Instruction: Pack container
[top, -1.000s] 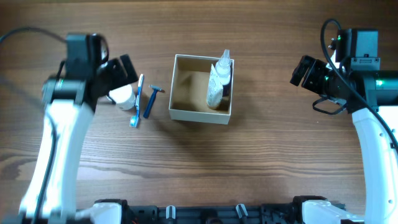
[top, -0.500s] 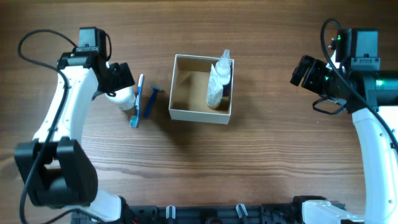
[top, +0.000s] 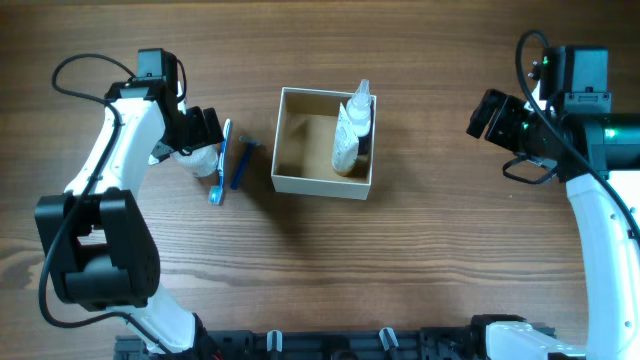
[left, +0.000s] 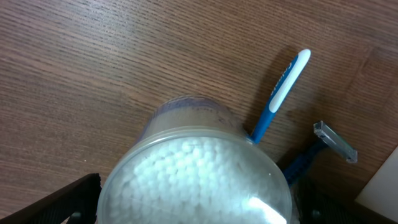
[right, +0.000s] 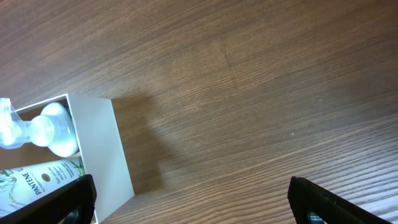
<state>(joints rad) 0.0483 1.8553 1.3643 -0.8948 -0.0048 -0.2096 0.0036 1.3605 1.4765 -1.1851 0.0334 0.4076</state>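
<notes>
My fingers reach down on both sides of the jar's lid (left: 194, 177), level with its rim. My left gripper will now close on the jar.
The container (top: 287, 182), a square cardboard box with cream walls and a tan inside, stands mid-table. It holds a white bottle (top: 359, 110) and a tube (top: 344, 145) upright against its right wall. A round clear jar of cotton swabs (top: 196, 158) stands to its left, with a blue toothbrush (top: 220, 165) and a blue razor (top: 240, 165) next to it. My left gripper (top: 197, 133) is open right above the jar (left: 193, 168), one finger on each side (left: 199, 202). My right gripper (top: 487, 115) is open and empty, far right of the container (right: 93, 155).
Dark wooden table all round. The toothbrush (left: 283, 93) and razor (left: 326, 143) lie close beside the jar, between it and the container's left wall. The bottle (right: 50, 127) and tube (right: 31, 180) show in the right wrist view.
My left arm has swung in and brought its gripper down over the jar. The jar, toothbrush, razor and container have not moved. The right arm is still.
</notes>
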